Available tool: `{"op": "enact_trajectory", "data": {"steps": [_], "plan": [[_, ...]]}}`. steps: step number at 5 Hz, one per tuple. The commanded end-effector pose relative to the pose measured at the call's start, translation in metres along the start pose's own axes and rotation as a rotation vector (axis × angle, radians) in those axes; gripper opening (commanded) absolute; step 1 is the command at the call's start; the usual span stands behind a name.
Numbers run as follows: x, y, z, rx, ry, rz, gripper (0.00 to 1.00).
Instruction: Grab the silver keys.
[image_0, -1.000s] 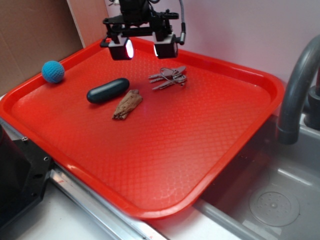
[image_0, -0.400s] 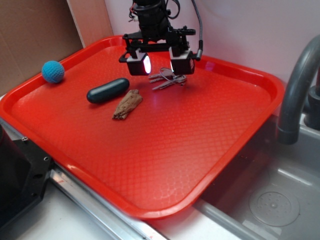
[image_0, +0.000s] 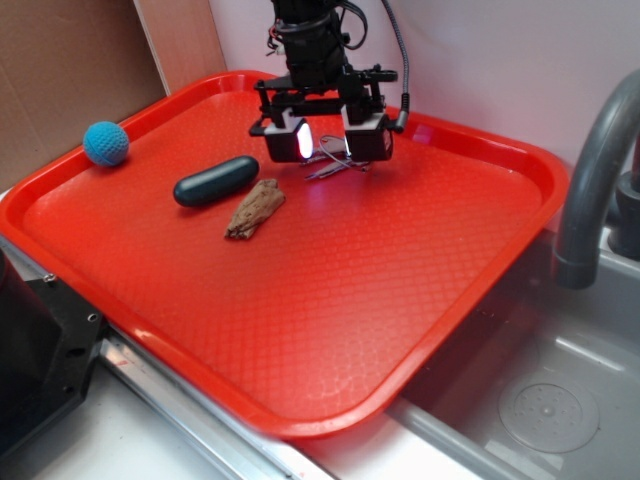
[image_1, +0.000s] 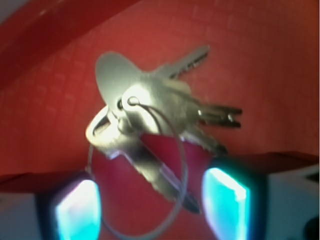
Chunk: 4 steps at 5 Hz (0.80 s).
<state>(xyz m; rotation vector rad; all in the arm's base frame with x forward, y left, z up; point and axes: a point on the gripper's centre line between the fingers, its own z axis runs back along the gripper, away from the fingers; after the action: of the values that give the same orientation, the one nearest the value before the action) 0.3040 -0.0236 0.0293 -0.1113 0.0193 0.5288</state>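
Observation:
The silver keys should come up off the red tray (image_0: 450, 250), so the robot's gripper next needs to grab them by their wire ring (image_0: 333, 148).
The silver keys (image_1: 150, 115) lie splayed on a wire ring on the red tray (image_0: 450, 250), near its back edge. In the exterior view only their tips (image_0: 335, 165) show between the fingers. My gripper (image_0: 327, 142) hangs open just above them, one glowing finger on each side. In the wrist view the gripper (image_1: 150, 207) straddles the lower key and the wire ring, with the lit pads (image_1: 226, 200) wide apart and touching nothing.
A dark green oblong thing with rounded ends (image_0: 215, 181) and a brown wood-like chip (image_0: 255, 209) lie left of the keys. A blue ball (image_0: 105, 143) sits at the tray's left rim. A grey faucet (image_0: 600, 180) and sink (image_0: 540, 400) are on the right.
The gripper has moved right and down, from behind the dark green oblong thing to directly over the keys. It has stayed open. The keys have not moved.

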Motion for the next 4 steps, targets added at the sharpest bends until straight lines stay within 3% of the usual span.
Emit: {"op": "enact_trajectory", "data": {"steps": [1,2,3,4], "plan": [[0.01,-0.007,0.012,0.007,-0.045,-0.016,0.0],[0.005,-0.007,0.023,0.049,-0.075,-0.087,0.0],[-0.008,-0.001,0.068,0.185,-0.12,-0.259,0.0],[-0.033,0.02,0.119,0.181,-0.199,-0.468,0.0]]}}
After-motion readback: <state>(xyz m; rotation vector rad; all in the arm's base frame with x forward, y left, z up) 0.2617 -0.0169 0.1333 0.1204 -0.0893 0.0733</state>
